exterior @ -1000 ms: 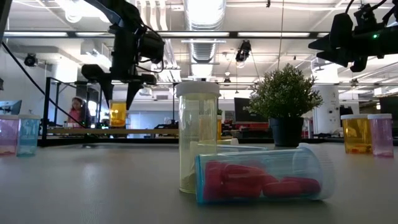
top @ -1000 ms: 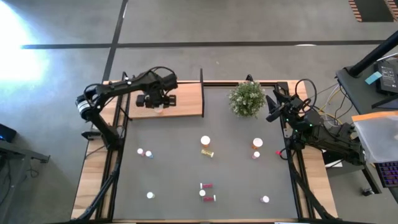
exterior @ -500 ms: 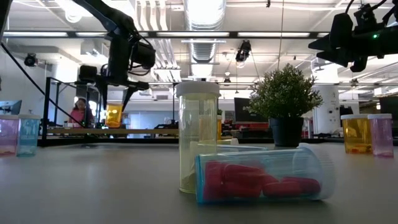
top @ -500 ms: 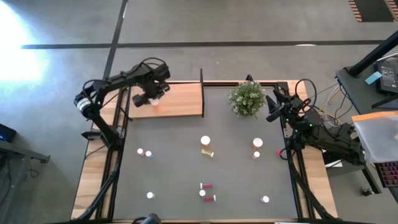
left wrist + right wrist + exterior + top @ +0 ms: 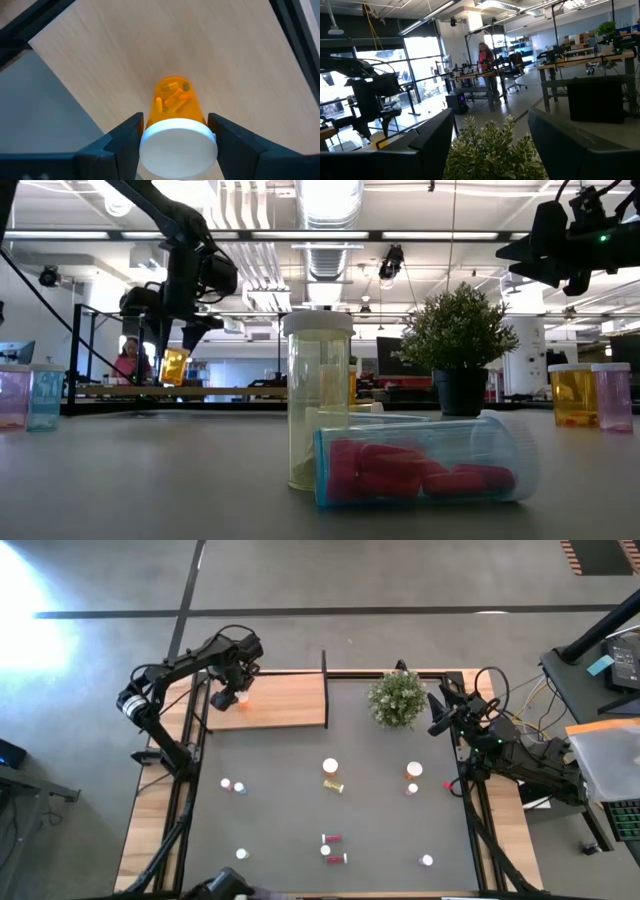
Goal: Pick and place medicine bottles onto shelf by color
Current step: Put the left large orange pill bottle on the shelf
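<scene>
The orange bottle hangs tilted above the wooden shelf, so it's too early for my left gripper to let go. It needs to keep holding the bottle and move it about 6 cm toward the shelf's back edge first, then release it there.
My left gripper (image 5: 232, 690) hangs over the left end of the light wooden shelf (image 5: 290, 700), shut on an orange medicine bottle (image 5: 175, 100) with a white cap. The low view shows that bottle (image 5: 174, 366) below the fingers, close above the shelf board. Several other medicine bottles stand or lie on the dark mat, among them an upright yellow one (image 5: 318, 400) and a blue one with red pills (image 5: 420, 465) lying on its side. My right gripper (image 5: 437, 710) waits raised at the table's right far side by the plant, open, with nothing between its fingers. My left gripper pinches the orange bottle at its white cap (image 5: 178, 146), one finger (image 5: 127, 140) on each side of the cap. The fingers come from above and point down. The bottle hangs below them, cap up and slightly tilted; whether its base touches the shelf I cannot tell.
A green potted plant (image 5: 397, 698) stands at the mat's far edge, right of the shelf's dark upright end (image 5: 324, 670). Pink and blue bottles (image 5: 28, 395) stand at the mat's left, orange and pink ones (image 5: 592, 395) at its right. A person (image 5: 485, 55) stands in the room beyond.
My left gripper has carried the orange bottle along the shelf toward the table's left edge and rolled about its downward-pointing axis. It has stayed shut on the bottle at the same height. The bottle now hangs slightly tilted.
</scene>
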